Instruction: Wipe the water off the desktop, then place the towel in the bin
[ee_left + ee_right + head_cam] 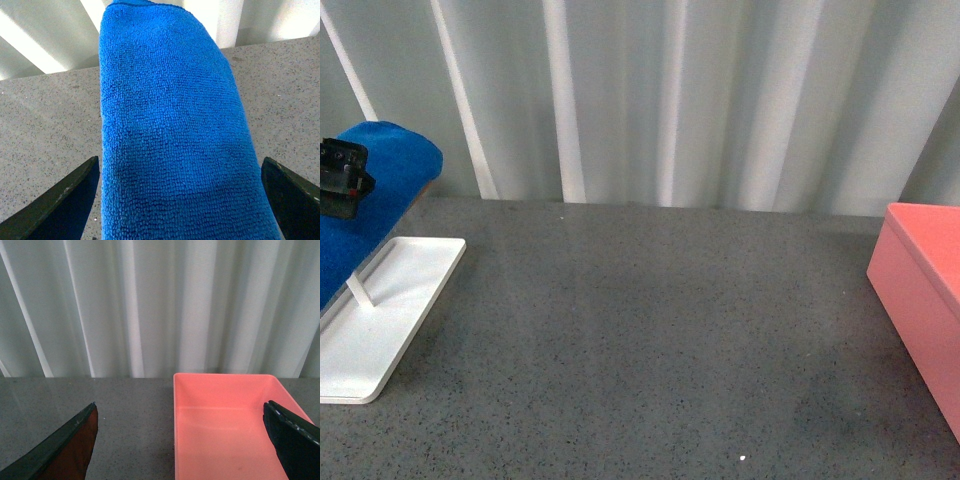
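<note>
I should next use my left gripper to grab the towel by the raised fold draped over the rack's top [375, 160], because the towel's sides hang slack from the rack.
The blue towel [390, 165] hangs folded over a rack at the far left of the dark grey desktop [650, 330]. My left gripper [340, 180] hovers over it, open. In the left wrist view the towel [170, 115] fills the gap between the two dark fingers [55, 205], which stand apart on either side of it without touching it. The pink bin [920, 290] stands at the right edge. My right gripper [180, 445] is open and empty above the bin's near wall [176, 420]; the bin shows empty. I cannot make out water on the desktop.
The rack's white flat base [390, 320] lies on the desktop at the left, under the towel. A pale pleated curtain [670, 100] closes off the back. A tiny white speck [742, 458] lies near the front edge.
</note>
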Tool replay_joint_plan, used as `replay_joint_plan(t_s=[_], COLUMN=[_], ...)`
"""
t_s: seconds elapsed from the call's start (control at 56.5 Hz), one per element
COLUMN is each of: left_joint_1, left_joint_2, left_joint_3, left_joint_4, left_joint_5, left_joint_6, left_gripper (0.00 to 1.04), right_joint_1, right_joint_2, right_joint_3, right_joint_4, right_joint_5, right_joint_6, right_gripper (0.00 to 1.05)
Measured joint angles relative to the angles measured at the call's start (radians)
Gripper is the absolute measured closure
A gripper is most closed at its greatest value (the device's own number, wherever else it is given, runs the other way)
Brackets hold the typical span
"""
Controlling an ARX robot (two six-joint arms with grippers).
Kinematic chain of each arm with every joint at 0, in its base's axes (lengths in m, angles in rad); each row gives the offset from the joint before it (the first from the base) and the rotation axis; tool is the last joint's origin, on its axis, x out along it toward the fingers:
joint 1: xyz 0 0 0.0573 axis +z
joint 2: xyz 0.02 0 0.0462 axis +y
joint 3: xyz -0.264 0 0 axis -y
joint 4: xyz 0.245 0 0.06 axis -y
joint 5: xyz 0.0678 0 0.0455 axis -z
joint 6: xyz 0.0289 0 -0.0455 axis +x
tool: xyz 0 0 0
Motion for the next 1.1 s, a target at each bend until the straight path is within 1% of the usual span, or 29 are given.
replay_joint_plan(t_s=[0.177,0.319,0.584,0.655,0.673,0.708,0.797,0.832,0.885,0.903,0.921,0.956,0.974,1.045,1.063,1.08,1.098], left_joint_1=[-0.002,-0.005,0.001,0.006,0.006,0.008,0.01,0.01,0.01,0.01,0.011,0.013,0.014,0.018,0.018,0.018,0.018], left_joint_2=[0.036,0.055,0.068,0.068,0.068,0.068,0.065,0.061,0.055,0.05,0.049,0.04,0.033,0.013,0.0,-0.002,-0.014], left_joint_3=[0.002,0.002,0.001,-0.001,-0.002,-0.004,-0.011,-0.015,-0.019,-0.021,-0.021,-0.025,-0.028,-0.035,-0.04,-0.04,-0.044], left_joint_4=[0.002,0.016,0.031,0.039,0.039,0.04,0.04,0.04,0.04,0.04,0.04,0.04,0.04,0.039,0.037,0.036,0.032], left_joint_5=[-0.004,-0.029,-0.048,-0.052,-0.052,-0.052,-0.045,-0.043,-0.041,-0.041,-0.041,-0.039,-0.034,-0.023,-0.013,-0.01,0.0], left_joint_6=[0.013,0.037,0.03,0.023,0.023,0.019,0.007,0.002,-0.003,-0.008,-0.008,-0.014,-0.018,-0.035,-0.044,-0.044,-0.052], left_gripper=[0.07,0.07,0.07,0.21,0.21,0.29,0.43,0.5,0.57,0.61,0.62,0.67,0.71,0.81,0.85,0.85,0.89], right_joint_1=[0.0,0.0,0.0,0.0,0.0,0.0,0.0,0.0,0.0,0.0,0.0,0.0,0.0,0.0,0.0,0.0,0.0], right_joint_2=[0.0,0.0,0.0,0.0,0.0,0.0,0.0,0.0,0.0,0.0,0.0,0.0,0.0,0.0,0.0,0.0,0.0], right_joint_3=[0.0,0.0,0.0,0.0,0.0,0.0,0.0,0.0,0.0,0.0,0.0,0.0,0.0,0.0,0.0,0.0,0.0], right_joint_4=[0.0,0.0,0.0,0.0,0.0,0.0,0.0,0.0,0.0,0.0,0.0,0.0,0.0,0.0,0.0,0.0,0.0], right_joint_5=[0.0,0.0,0.0,0.0,0.0,0.0,0.0,0.0,0.0,0.0,0.0,0.0,0.0,0.0,0.0,0.0,0.0], right_joint_6=[0.0,0.0,0.0,0.0,0.0,0.0,0.0,0.0,0.0,0.0,0.0,0.0,0.0,0.0,0.0,0.0,0.0], right_gripper=[0.07,0.07,0.07,0.07,0.07,0.07,0.07,0.07,0.07,0.07,0.07,0.07,0.07,0.07,0.07,0.07,0.07])
